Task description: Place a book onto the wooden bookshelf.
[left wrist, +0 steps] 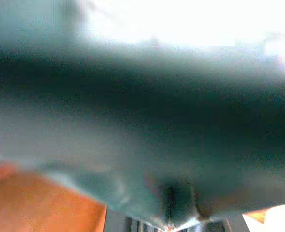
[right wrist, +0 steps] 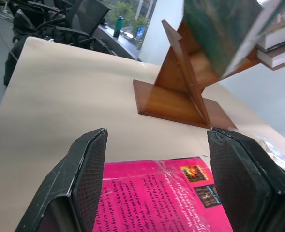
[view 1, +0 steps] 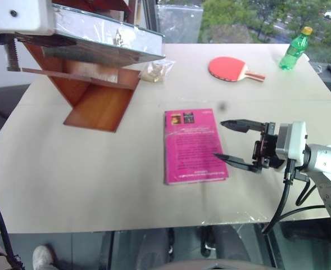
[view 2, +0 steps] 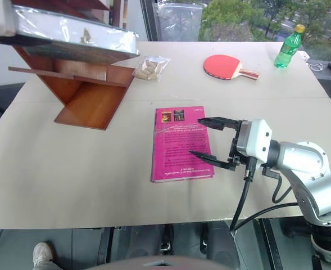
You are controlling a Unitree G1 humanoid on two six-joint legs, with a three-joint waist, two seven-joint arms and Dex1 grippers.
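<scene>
The teal book (view 1: 103, 34) hangs tilted above the wooden bookshelf (view 1: 98, 101) and would drop if I opened now. My left gripper should lower the book about 5 cm first, then let go of it.
The teal book (view 1: 103, 34), in glossy wrap, hangs tilted in the air in front of the open compartment of the wooden bookshelf (view 1: 98, 101) at the table's far left. My left gripper (view 1: 41, 28) is shut on the book's left end, and its fingers are hidden by the cover. In the left wrist view the book (left wrist: 132, 121) is pressed close to the camera. My right gripper (view 1: 218, 139) stands open, pointing left, just above the right edge of a magenta book (view 1: 190, 146) lying flat mid-table. Nothing is between its fingers (right wrist: 84, 174).
A red table-tennis paddle (view 1: 230, 68), a green bottle (view 1: 295, 49) and a small plastic bag (view 1: 157, 70) lie at the back of the beige table (view 1: 69, 185). Stacked books (right wrist: 280, 46) sit beyond the shelf.
</scene>
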